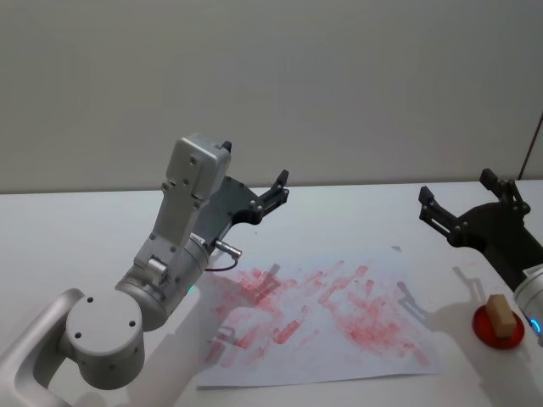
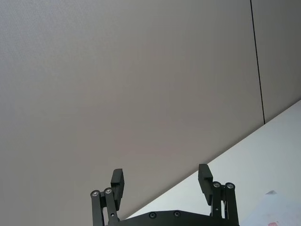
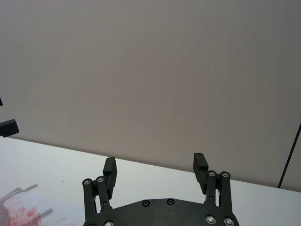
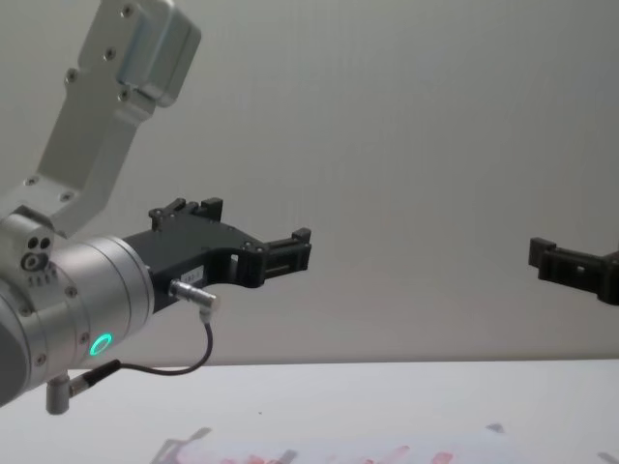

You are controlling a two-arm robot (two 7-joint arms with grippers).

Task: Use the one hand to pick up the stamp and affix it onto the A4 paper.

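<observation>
The robot's right gripper will next pick up the stamp (image 1: 501,315) by its wooden sides above the ink, since the base of the stamp is standing on a red ink pad.
The stamp (image 1: 501,315), a small tan wooden block, stands on a round red ink pad (image 1: 485,332) at the table's right edge. The A4 paper (image 1: 322,326), white and smeared with red-pink marks, lies flat in the middle; its edge shows in the chest view (image 4: 338,452). My right gripper (image 1: 456,188) hovers open above the table, behind and a little left of the stamp, holding nothing; its fingers (image 3: 201,165) point at the back wall. My left gripper (image 1: 276,193) is raised beyond the paper's far left corner, also open (image 2: 161,181) and empty.
The white table (image 1: 356,212) runs back to a plain grey wall. My left arm's silver links (image 1: 182,220) and joints (image 1: 102,339) rise over the paper's left side. A dark vertical seam (image 2: 256,61) marks the wall.
</observation>
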